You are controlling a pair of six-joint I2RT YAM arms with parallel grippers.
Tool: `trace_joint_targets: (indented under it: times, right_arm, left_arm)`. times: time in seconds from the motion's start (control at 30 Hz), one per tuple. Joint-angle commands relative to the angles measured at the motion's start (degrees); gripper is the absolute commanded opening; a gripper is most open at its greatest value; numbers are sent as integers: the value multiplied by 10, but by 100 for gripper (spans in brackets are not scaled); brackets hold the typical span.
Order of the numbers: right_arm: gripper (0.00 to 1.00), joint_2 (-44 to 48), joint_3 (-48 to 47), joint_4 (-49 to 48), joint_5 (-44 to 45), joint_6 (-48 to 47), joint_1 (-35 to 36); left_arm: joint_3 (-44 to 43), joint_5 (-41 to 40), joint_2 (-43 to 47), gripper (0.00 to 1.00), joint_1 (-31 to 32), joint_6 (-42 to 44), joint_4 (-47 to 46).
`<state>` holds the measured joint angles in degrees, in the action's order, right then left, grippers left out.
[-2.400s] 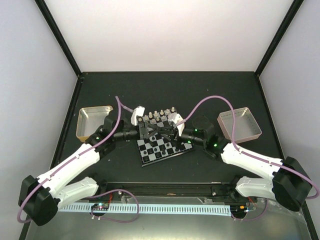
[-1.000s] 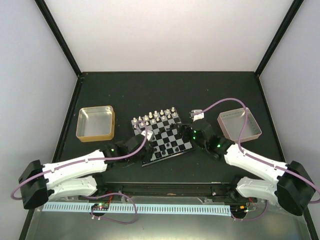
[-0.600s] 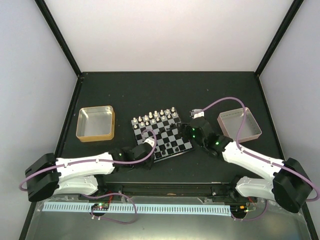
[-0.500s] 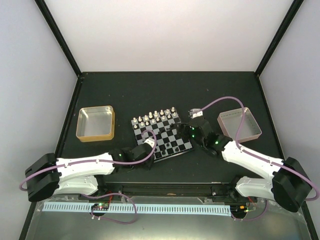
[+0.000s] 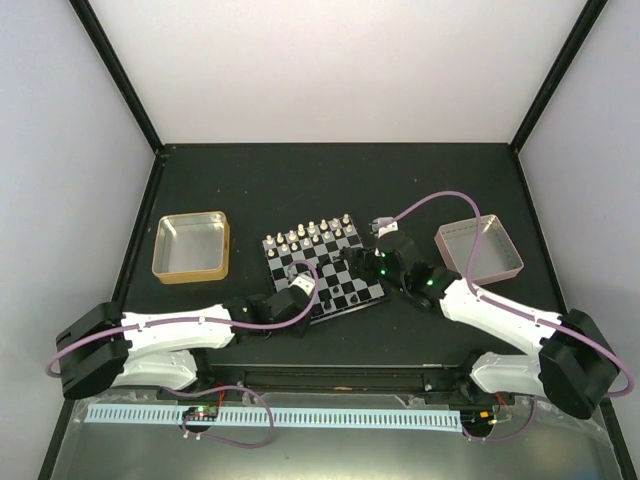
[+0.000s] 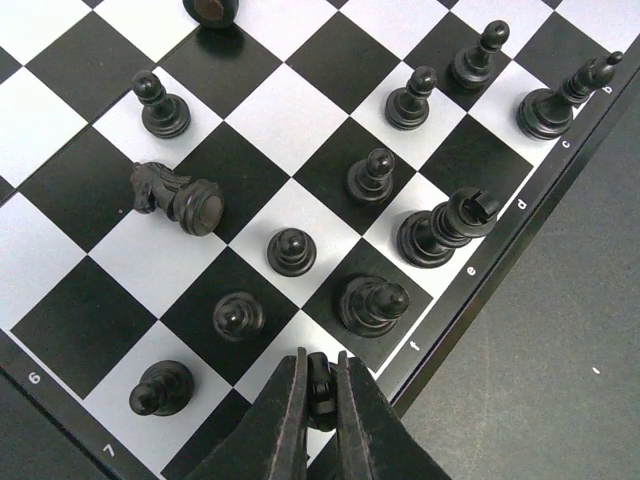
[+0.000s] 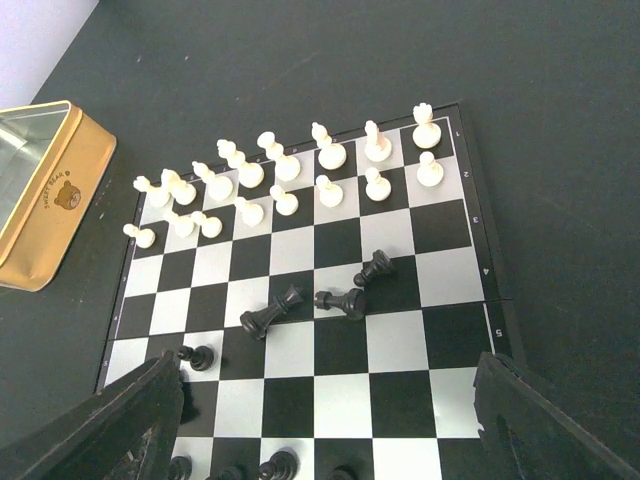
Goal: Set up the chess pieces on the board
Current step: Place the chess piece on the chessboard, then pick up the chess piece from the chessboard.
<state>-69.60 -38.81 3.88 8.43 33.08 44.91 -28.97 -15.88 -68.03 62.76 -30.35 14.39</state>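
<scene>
The small black piece comes free of my left gripper now, as a free white square is directly below and the piece would rest on it.
The board (image 5: 352, 256) lies at the table's middle. White chess pieces (image 7: 288, 172) stand on its two far rows. Black chess pieces (image 6: 291, 250) stand near its near edge, most of them upright, and a knight (image 6: 175, 195) lies on its side. Three more black pieces (image 7: 342, 300) lie toppled mid-board. My left gripper (image 6: 320, 365) is shut on a small black piece (image 6: 321, 388) just above the board's near rim (image 5: 305, 291). Over the board's right part, my right gripper (image 7: 328, 372) is wide open with nothing between its fingers (image 5: 372, 262).
A gold tin (image 5: 190, 247) sits left of the board and shows again at the left edge of the right wrist view (image 7: 40, 190). A pale metal tray (image 5: 478, 248) sits to the board's right. Black frame posts edge the dark table.
My left arm has brought its gripper from mid-board to the board's near edge, still shut on the piece. The right gripper has crept slightly left over the board, still open.
</scene>
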Motion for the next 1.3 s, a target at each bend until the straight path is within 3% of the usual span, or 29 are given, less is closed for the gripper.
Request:
trace_joint_targets:
  times: [0.0, 0.43, 0.9, 1.13, 1.27]
  right_arm:
    - [80, -2, -17, -8, -1, -10, -2]
    - [80, -3, -28, 5, 7, 0, -2]
    - [80, -13, -75, 73, 0, 12, -3]
    - [67, -128, -156, 166, -19, 10, -3]
    - [53, -194, -195, 180, -54, 0, -2]
  left_arm:
    - [6, -17, -5, 7, 5, 6, -17]
    - [2, -29, -17, 20, 5, 0, -14]
    - [-44, -81, 97, 33, -12, -4, 48]
    - [-36, -78, 198, 48, -77, -20, 58]
    - [-25, -40, 259, 52, -119, -21, 54]
